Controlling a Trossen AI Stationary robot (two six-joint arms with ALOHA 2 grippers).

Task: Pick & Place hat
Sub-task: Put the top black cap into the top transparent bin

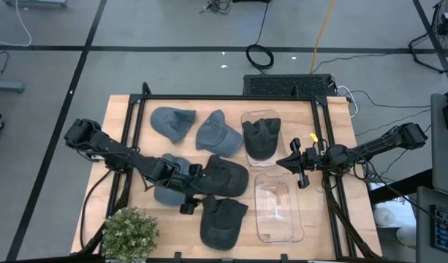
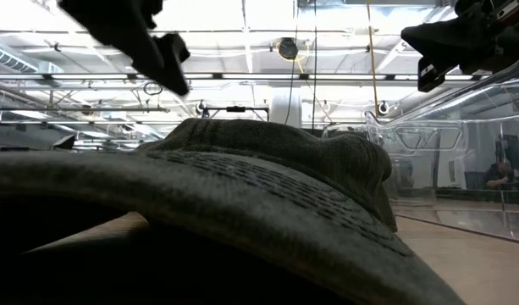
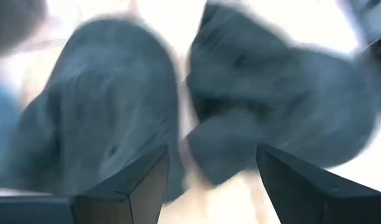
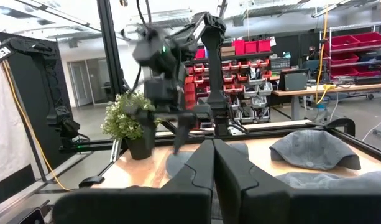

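The dark hat in the middle of the table should go in the empty clear tray (image 1: 278, 210), so my left gripper should next grab the hat by its folded cloth edge (image 1: 212, 188).
Several hats lie on the wooden table. In the high view a dark hat (image 1: 225, 175) sits mid-table, another dark hat (image 1: 222, 223) lies by the near edge, and a blue-grey hat (image 1: 165, 191) lies under my left arm. A third dark hat (image 1: 262, 139) rests in a clear tray. My left gripper (image 1: 197, 188) hovers open above the mid-table hats; its wrist view (image 3: 209, 180) shows two dark hats (image 3: 271, 87) below the spread fingers. My right gripper (image 1: 297, 166) (image 4: 212, 168) is shut and raised at the table's right, beside the trays.
Two grey caps (image 1: 172, 123) (image 1: 218, 131) lie toward the far edge. An empty clear tray (image 1: 277, 212) sits near-right. A potted plant (image 1: 128, 234) stands at the near-left corner. A black frame rail (image 1: 231, 97) borders the table. The near hat (image 2: 242, 186) fills the low view.
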